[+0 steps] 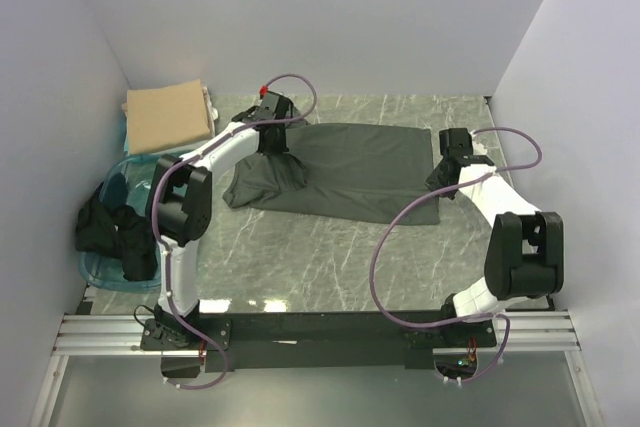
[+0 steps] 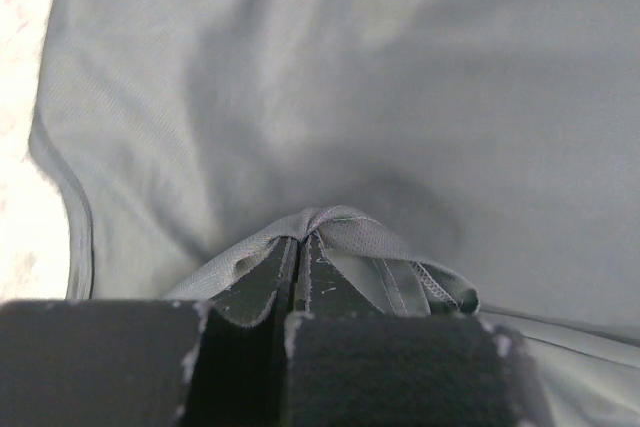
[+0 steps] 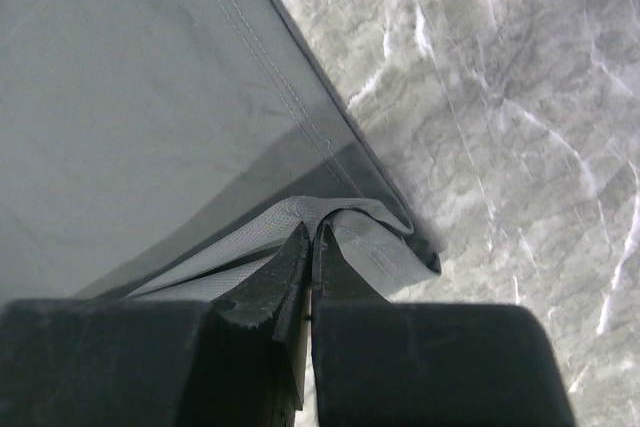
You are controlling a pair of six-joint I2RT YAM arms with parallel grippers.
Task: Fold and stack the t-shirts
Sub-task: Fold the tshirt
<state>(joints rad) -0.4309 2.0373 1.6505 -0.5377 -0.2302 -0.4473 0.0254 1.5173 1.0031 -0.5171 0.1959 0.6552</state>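
The hem's fold hangs low over the shirt's flat cloth, with the side edges nearly meeting. It would land here, so my right gripper should release it.
A dark charcoal-grey t-shirt (image 1: 350, 169) lies spread across the middle of the marble table. My left gripper (image 1: 272, 143) is shut on a pinch of its left part and lifts it into a peak; the cloth (image 2: 340, 232) wraps over the closed fingertips. My right gripper (image 1: 443, 173) is shut on the shirt's right hem, whose fold (image 3: 380, 242) drapes over the fingertips just above the table. A folded tan t-shirt (image 1: 167, 117) lies at the back left. Black t-shirts (image 1: 115, 232) are heaped in the tub at the left.
A translucent teal plastic tub (image 1: 100, 269) stands at the left edge, partly under the tan shirt. White walls close in the back and both sides. Bare marble table (image 1: 330, 257) lies in front of the shirt. Purple cables (image 1: 400, 222) loop off both arms.
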